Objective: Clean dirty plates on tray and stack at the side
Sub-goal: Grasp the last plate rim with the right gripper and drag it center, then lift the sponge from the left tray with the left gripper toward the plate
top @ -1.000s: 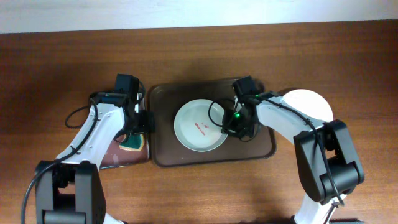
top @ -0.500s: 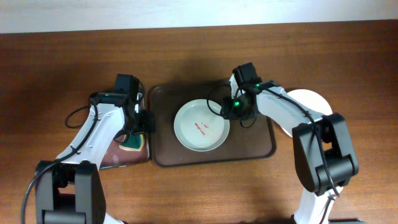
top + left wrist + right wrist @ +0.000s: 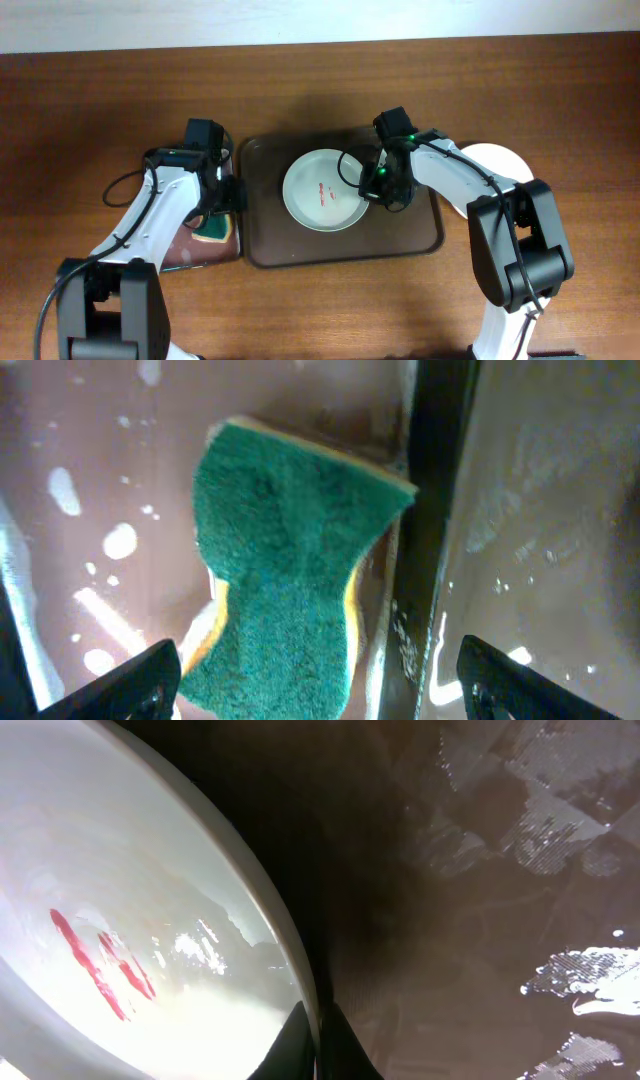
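My left gripper grabs the green sponge by its opposite long sides next, which leaves the sponge's yellow bottom free to clean the plate.
A pale mint-green plate (image 3: pixel 322 190) with red smears (image 3: pixel 95 965) sits in the dark brown tray (image 3: pixel 420 235). My right gripper (image 3: pixel 373 186) is shut on the plate's right rim; in the right wrist view its fingers (image 3: pixel 320 1042) pinch the rim of the plate (image 3: pixel 150 900). A white plate (image 3: pixel 500 165) lies on the table to the right of the tray, partly hidden by my right arm. No pinkish-white plate shows. My left gripper (image 3: pixel 222 205) is open over a green sponge (image 3: pixel 290 560), its fingertips (image 3: pixel 320 680) on either side of the sponge's near end.
The sponge (image 3: pixel 211 232) lies in a smaller black-rimmed tray (image 3: pixel 190 262) to the left of the brown tray. That tray's black rim (image 3: pixel 430 510) runs beside the sponge. Bare wooden table (image 3: pixel 100 100) surrounds both trays.
My right gripper swung toward the far side, then came back a little, still holding the rim. The mint plate shifted slightly toward the tray's far edge. The left arm has not moved.
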